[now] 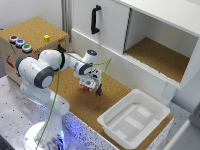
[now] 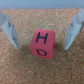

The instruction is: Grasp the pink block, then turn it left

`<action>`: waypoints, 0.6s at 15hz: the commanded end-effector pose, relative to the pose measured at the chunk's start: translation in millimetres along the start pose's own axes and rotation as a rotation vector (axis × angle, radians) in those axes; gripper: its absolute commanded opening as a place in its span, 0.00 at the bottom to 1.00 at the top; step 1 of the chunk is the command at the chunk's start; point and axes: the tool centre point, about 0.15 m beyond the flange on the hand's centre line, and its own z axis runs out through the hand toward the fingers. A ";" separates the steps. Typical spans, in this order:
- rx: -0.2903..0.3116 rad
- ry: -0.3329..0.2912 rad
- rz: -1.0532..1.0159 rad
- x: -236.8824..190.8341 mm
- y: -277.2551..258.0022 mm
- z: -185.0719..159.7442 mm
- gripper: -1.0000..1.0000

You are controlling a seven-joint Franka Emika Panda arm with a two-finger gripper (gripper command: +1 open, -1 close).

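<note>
My gripper grabs the block's opposite sides on either side of the black H (image 2: 42, 37) next, to turn the pink block (image 2: 42, 44).
The pink block (image 2: 42, 44) is a small reddish-pink cube with a black "H" on its top face, resting on the cork surface. In the wrist view it lies between my two fingers (image 2: 10, 30), with a gap on each side. My gripper (image 2: 41, 46) is open and straddles it without touching. In the exterior view the gripper (image 1: 89, 86) points down at the cork counter, and the pink block (image 1: 86, 89) shows only as a red speck under it.
A small dark block (image 1: 98, 91) lies just beside the gripper. A white tray (image 1: 132, 120) sits at the counter's near right end. The white cabinet (image 1: 107, 30) with an open compartment (image 1: 160, 57) stands behind. A yellow cube (image 1: 46, 38) rests on the cork-topped box.
</note>
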 end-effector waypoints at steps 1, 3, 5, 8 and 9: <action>0.023 -0.015 0.010 13.0 0.1 9.1 0.00; 0.014 -0.017 0.013 12.8 -2.1 7.7 0.00; 0.015 -0.019 0.009 13.7 -5.7 2.8 0.00; -0.003 -0.022 -0.068 21.7 -19.3 -19.7 0.00; -0.008 -0.037 -0.117 24.8 -25.0 -26.5 0.00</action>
